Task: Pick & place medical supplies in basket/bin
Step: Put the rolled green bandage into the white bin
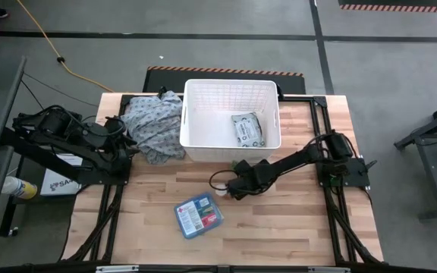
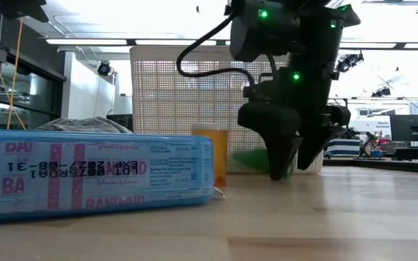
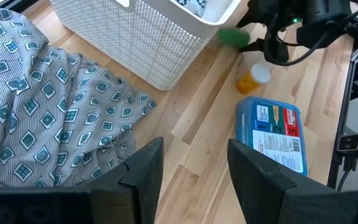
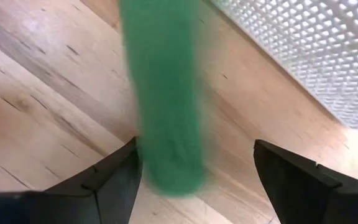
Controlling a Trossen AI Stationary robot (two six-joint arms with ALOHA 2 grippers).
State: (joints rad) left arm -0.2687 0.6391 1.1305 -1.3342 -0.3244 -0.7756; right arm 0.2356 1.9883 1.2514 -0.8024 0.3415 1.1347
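Note:
My right gripper grabs the green wrap roll by one end (image 4: 171,168) next, to put it into the white basket (image 4: 316,50).
A green, long item (image 4: 163,93) lies on the table just in front of the white basket (image 1: 230,95). My right gripper (image 4: 194,168) is open and points steeply down over it, one finger on each side of its near end. An orange bottle with a white cap (image 3: 253,78) stands beside it. The blue first-aid box (image 1: 199,215) lies flat nearer the front edge. A grey-white packet (image 1: 247,129) lies on the basket's floor. My left gripper (image 3: 194,162) hangs open and empty above the patterned cloth heap (image 3: 48,106) at the table's left. My right gripper has the green item's near end (image 4: 166,168) between its open fingers, close against one finger (image 4: 120,177) and well apart from the other. Whether that finger touches the item I cannot tell. The item lies on the table.
The basket's near wall (image 4: 303,56) stands right behind the green item. The cloth heap (image 1: 154,125) lies a small gap away from the basket's left side. Bare wood lies around the blue box (image 2: 93,174) toward the front edge.

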